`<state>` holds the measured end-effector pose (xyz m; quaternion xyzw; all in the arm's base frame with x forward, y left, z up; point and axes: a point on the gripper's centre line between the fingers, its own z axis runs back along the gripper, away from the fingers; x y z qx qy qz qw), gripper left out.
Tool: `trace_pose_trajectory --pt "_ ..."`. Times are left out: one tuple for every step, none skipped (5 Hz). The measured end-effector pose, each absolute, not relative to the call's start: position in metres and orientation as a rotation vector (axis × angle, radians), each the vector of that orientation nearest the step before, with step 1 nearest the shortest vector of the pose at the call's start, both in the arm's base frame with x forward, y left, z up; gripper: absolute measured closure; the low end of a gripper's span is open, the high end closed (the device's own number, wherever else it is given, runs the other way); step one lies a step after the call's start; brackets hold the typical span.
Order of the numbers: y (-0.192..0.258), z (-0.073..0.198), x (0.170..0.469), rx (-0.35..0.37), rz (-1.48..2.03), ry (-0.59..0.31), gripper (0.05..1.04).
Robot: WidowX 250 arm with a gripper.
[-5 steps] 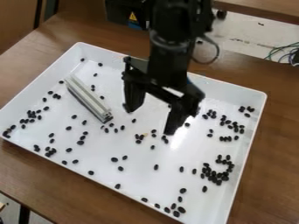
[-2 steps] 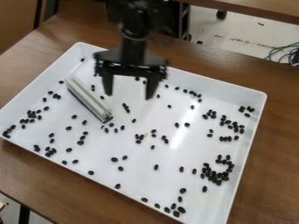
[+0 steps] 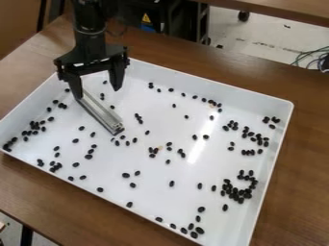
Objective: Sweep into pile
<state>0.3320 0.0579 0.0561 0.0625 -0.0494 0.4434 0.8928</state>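
Observation:
Next, my gripper needs to grab the short grey metal bar around its middle to sweep the scattered black beans into a pile.
The black gripper (image 3: pixel 97 91) hangs open over the upper left of the white tray, its fingers at the upper end of the grey metal bar. One finger overlaps that end in view; whether it touches cannot be told. The bar (image 3: pixel 103 114) lies slanted on the tray floor. Small black beans are scattered across the tray, with a dense cluster (image 3: pixel 235 192) at the lower right, a looser group (image 3: pixel 249 137) at the right and another group (image 3: pixel 33 129) near the left corner.
The white tray (image 3: pixel 287 113) has raised walls all round and stands on a brown wooden table (image 3: pixel 307 158). Behind the table are dark equipment (image 3: pixel 183 19) and cables (image 3: pixel 313 58) on the floor.
The gripper has moved left across the tray, from the upper middle to the bar's upper end. It stays open. The bar and the beans have not moved.

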Motion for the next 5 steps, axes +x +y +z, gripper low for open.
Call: trace_pose_trajectory --pt "0.060 0.046 0.329 0.126 0.939 -0.083 0.085" --pt "0.058 0.029 0.330 0.103 0.973 -0.051 0.085" --pt "0.061 0.017 0.326 0.106 0.997 -0.013 0.085" --pt "0.063 0.006 0.323 0.112 0.995 0.026 0.099" --pt "0.068 0.001 0.326 0.116 1.011 0.029 0.211"
